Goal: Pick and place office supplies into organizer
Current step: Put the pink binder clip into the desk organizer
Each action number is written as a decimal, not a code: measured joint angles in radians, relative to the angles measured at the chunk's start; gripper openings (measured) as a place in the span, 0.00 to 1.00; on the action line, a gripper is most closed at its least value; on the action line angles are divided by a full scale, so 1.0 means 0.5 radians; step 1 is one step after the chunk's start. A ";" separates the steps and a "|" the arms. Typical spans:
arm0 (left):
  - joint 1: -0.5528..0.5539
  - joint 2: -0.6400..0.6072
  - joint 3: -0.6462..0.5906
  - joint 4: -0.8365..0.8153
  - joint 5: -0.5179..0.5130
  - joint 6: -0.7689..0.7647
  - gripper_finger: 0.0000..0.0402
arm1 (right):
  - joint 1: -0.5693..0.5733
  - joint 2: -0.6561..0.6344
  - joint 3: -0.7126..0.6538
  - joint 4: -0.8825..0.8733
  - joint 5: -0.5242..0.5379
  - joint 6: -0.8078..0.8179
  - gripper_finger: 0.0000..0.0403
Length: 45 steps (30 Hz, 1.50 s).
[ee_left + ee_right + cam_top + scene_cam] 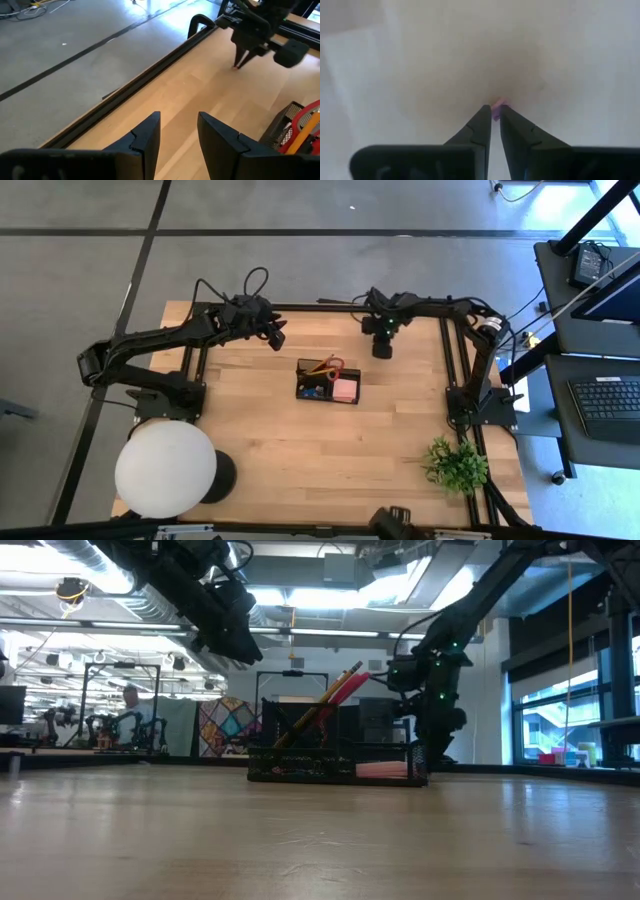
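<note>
The pink piece is short of the organizer's rim [358,379], over bare wood, so from here my right gripper should keep hold of the pink piece and move about 11 cm across, toward the organizer, before letting go.
The black organizer [306,379] stands mid-table. It holds a pink sticky-note block [345,388], red-handled scissors [331,364], pencils and a small blue piece [315,392]. In the low view a pencil and the red handles [340,690] lean out of its top. My left gripper [179,127] is open and empty, above the table's far left part, left of the organizer. My right gripper [495,107] points down at the tabletop beyond the organizer's far right corner, shut on a tiny pinkish piece [498,104]. It also shows in the left wrist view [239,62]. My right gripper pinches the tiny pinkish piece [498,104] between its two fingers, at their free ends. The fingers come from above, pointing down, with their tips at the tabletop. Whether the piece rests on the wood or is just clear of it, I cannot tell.
A large white round lamp [165,470] stands at the near left corner and a green plant [455,463] at the near right. A black frame rail [150,70] runs along the far edge. A person [128,705] shows far back in the room.
</note>
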 joint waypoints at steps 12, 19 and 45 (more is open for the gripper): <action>0.000 0.000 0.000 -0.027 0.057 0.001 0.31 | 0.406 0.002 -0.009 -0.298 -0.001 0.761 0.10; 0.000 0.000 0.000 -0.106 0.057 0.019 0.31 | 0.678 -0.039 -0.176 -0.020 0.194 1.013 0.10; 0.000 0.000 0.000 -0.104 0.057 0.002 0.31 | 0.683 -0.156 -0.230 -0.023 -0.006 1.090 0.10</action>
